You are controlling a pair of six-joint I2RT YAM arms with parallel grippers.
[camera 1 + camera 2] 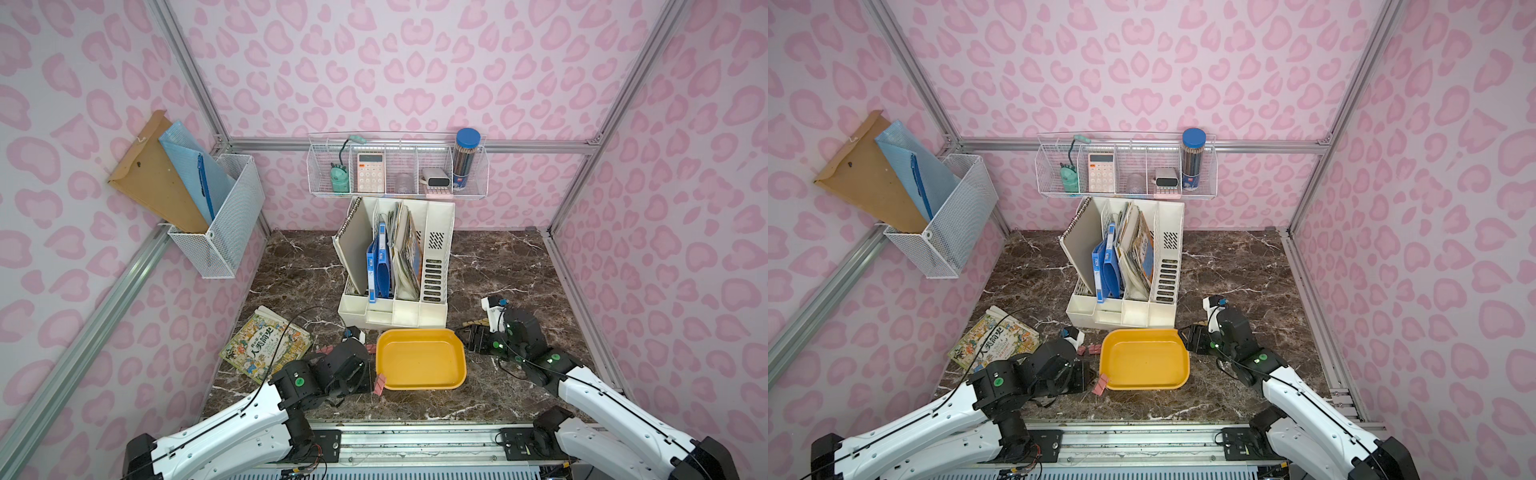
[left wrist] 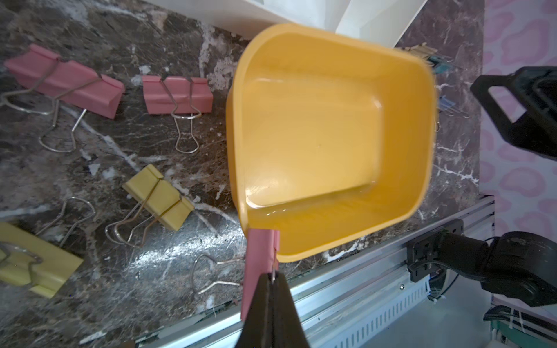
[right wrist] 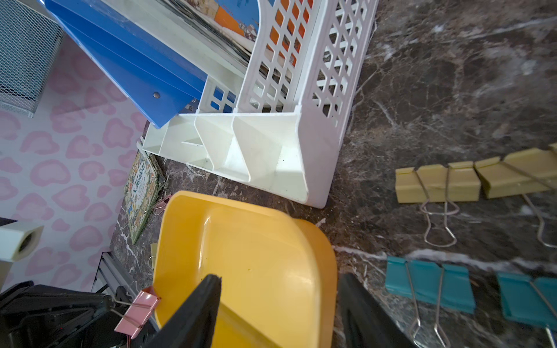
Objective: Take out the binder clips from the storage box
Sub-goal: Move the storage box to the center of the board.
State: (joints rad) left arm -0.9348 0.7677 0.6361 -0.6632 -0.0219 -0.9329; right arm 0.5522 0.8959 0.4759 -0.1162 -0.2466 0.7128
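Observation:
The pink binder clip's end (image 1: pixel 380 377) overlaps the tray's rim, so my left gripper should lower the clip onto the marble before releasing it.
The storage box (image 1: pixel 419 361) (image 1: pixel 1144 361) is a shallow yellow tray on the marble top, and its inside (image 2: pixel 316 135) (image 3: pixel 256 256) shows nothing in it. My left gripper (image 2: pixel 272 275) (image 1: pixel 371 385) is shut on the wire handle of a pink binder clip (image 2: pixel 260 262) (image 1: pixel 379 384) (image 3: pixel 137 313), just outside the tray's near-left corner. My right gripper (image 3: pixel 278 283) (image 1: pixel 473 338) is open at the tray's right wall, one finger over the inside and one outside. Loose binder clips lie on the marble: pink (image 2: pixel 177 95), yellow (image 2: pixel 158 200) (image 3: pixel 437 182) and teal (image 3: pixel 429 283).
A cream file organiser (image 1: pixel 395 307) stands right behind the tray. A picture book (image 1: pixel 266 343) lies to the left. White wire baskets hang on the left wall (image 1: pixel 220 216) and back wall (image 1: pixel 399 166). A metal rail (image 1: pixel 415 440) runs along the front edge.

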